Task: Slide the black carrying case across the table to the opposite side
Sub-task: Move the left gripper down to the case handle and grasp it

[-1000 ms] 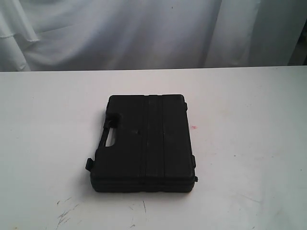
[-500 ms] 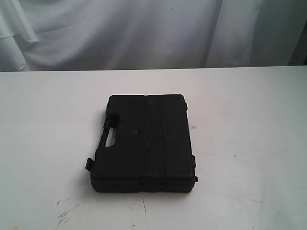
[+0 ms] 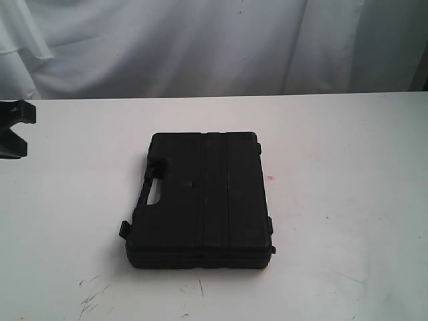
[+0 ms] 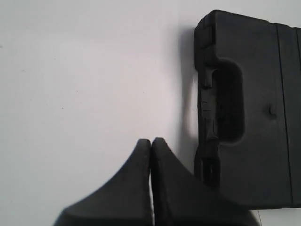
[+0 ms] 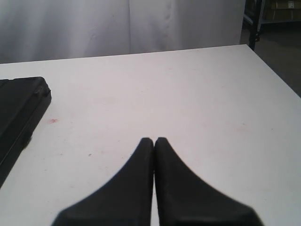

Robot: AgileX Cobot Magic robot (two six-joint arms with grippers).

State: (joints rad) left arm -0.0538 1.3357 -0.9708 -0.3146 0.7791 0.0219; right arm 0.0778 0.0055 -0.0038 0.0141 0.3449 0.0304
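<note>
I should next grab the black case (image 3: 200,200) by its handle (image 3: 146,190) with my left gripper, to slide it across the table to the opposite side.
The black case (image 3: 200,200) lies flat near the middle of the white table (image 3: 348,167), its handle cut-out (image 3: 154,192) on the left edge and raised ribs along the lid. My left gripper (image 3: 15,128) shows at the far left edge of the exterior view, well apart from the case. In the left wrist view that gripper (image 4: 151,141) is shut and empty, with the case (image 4: 254,108) and its handle side beside it. My right gripper (image 5: 154,140) is shut and empty over bare table, and only a corner of the case (image 5: 19,108) shows there. The right gripper is out of the exterior view.
A small red spot (image 3: 271,178) marks the table right of the case. Dark scratches (image 3: 90,301) run along the front. A white curtain (image 3: 200,47) hangs behind the far edge. The table's right edge (image 5: 275,70) drops to a dark floor.
My left gripper has come into the exterior view at the far left edge. The case has not moved.
</note>
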